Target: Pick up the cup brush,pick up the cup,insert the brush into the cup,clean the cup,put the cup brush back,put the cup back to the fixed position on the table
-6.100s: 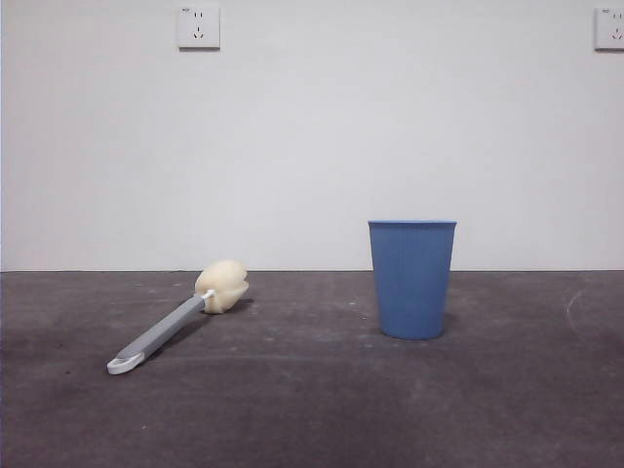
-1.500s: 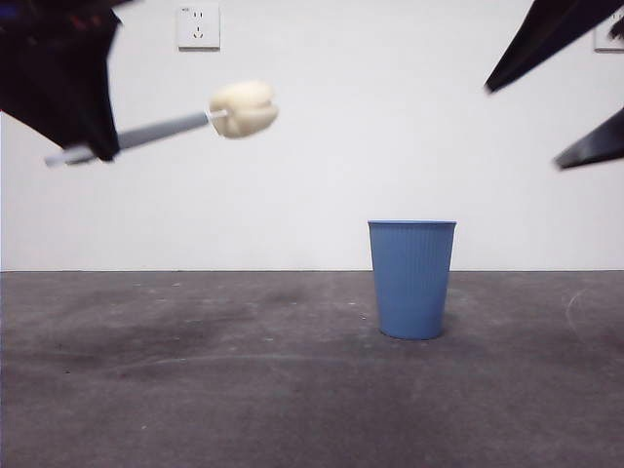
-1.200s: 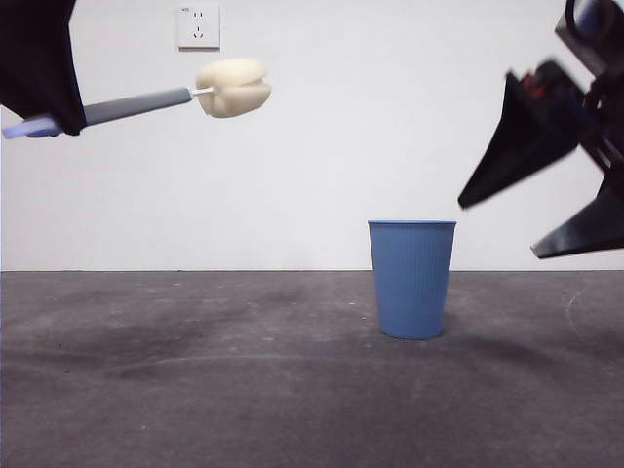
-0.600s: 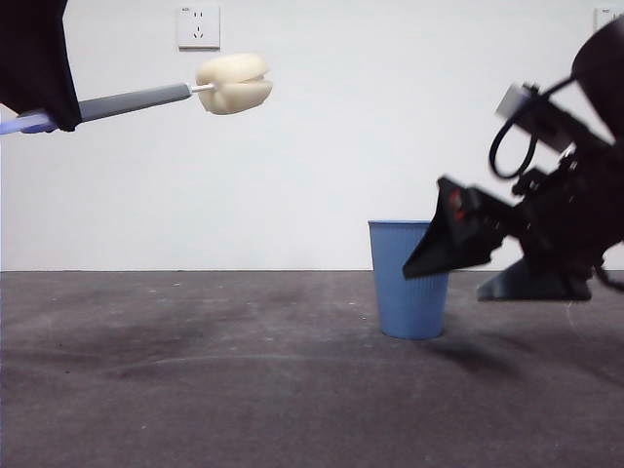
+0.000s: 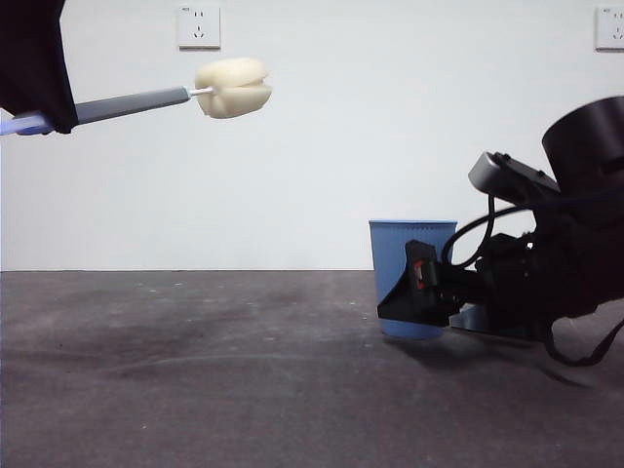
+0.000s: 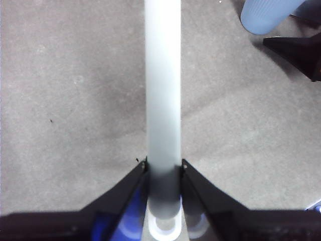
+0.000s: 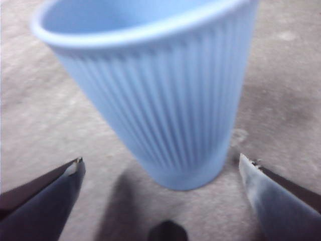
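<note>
My right gripper needs to grab the cup by its ribbed lower body next, so that the cup's opening [image 5: 412, 223] stays free for the brush.
My left gripper [image 5: 51, 115] is high at the left, shut on the grey handle of the cup brush [image 5: 136, 101], which it holds nearly level. The cream sponge head [image 5: 232, 87] points toward the cup. In the left wrist view the handle [image 6: 163, 85] runs up from between my shut jaws [image 6: 163, 173]. The light blue ribbed cup [image 5: 407, 249] stands upright on the table [image 5: 244, 390]. My right gripper [image 5: 429, 310] is low at the cup's base, open, one jaw on each side. The right wrist view shows the cup [image 7: 160, 85] close between the open jaws [image 7: 161, 161], not touching them.
Two white wall sockets [image 5: 198, 26] [image 5: 609, 26] are on the plain wall behind. In the left wrist view the cup [image 6: 271, 12] and a black jaw tip of the right gripper [image 6: 296, 47] show far off on the table.
My right gripper has come down from high on the right and moved in to the cup's base, its jaws now either side of it. The brush has been lifted off the table into the air.
</note>
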Available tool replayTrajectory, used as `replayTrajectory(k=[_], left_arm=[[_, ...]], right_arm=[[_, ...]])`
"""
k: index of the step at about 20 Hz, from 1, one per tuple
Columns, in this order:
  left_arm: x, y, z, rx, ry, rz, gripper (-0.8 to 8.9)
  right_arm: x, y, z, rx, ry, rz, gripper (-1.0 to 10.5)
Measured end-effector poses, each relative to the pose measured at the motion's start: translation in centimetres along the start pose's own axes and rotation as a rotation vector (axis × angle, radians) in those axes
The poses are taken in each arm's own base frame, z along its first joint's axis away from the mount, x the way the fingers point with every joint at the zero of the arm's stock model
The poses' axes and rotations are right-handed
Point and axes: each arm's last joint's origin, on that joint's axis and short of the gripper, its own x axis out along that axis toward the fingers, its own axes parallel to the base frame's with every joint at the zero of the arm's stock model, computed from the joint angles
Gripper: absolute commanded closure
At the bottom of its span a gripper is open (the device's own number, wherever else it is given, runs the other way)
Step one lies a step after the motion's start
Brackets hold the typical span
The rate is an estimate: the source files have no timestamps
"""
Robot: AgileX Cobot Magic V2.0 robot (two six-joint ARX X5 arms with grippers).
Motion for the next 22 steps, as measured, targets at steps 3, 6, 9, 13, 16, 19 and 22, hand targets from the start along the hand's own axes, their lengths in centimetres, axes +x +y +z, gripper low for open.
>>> replayTrajectory(k=[3, 6, 9, 13, 16, 19, 22], left_arm=[[0.0, 0.0, 0.0, 0.0, 0.0, 0.0, 8.22], [0.0, 0.0, 0.0, 0.0, 0.0, 0.0, 8.22], [0.0, 0.0, 0.0, 0.0, 0.0, 0.0, 8.22], [0.0, 0.0, 0.0, 0.0, 0.0, 0.001, 8.22], [0.0, 0.0, 0.0, 0.0, 0.0, 0.001, 8.22], [0.0, 0.0, 0.0, 0.0, 0.0, 0.001, 8.22], [0.0, 0.0, 0.0, 0.001, 0.0, 0.001, 8.22]], right_arm=[[0.1, 0.0, 0.1, -0.003, -0.02, -0.028, 3.9], [0.7, -0.1, 1.0, -0.008, -0.052, -0.027, 3.9], [1.4, -0.2, 1.9, -0.01, -0.084, -0.025, 4.2], [1.5, -0.3, 2.0, -0.002, -0.086, -0.031, 4.5], [2.1, -0.4, 1.7, 0.018, -0.079, -0.044, 5.8], [2.4, -0.4, 1.5, 0.027, -0.069, -0.043, 6.9], [2.4, -0.3, 1.5, 0.029, -0.067, -0.041, 8.2]])
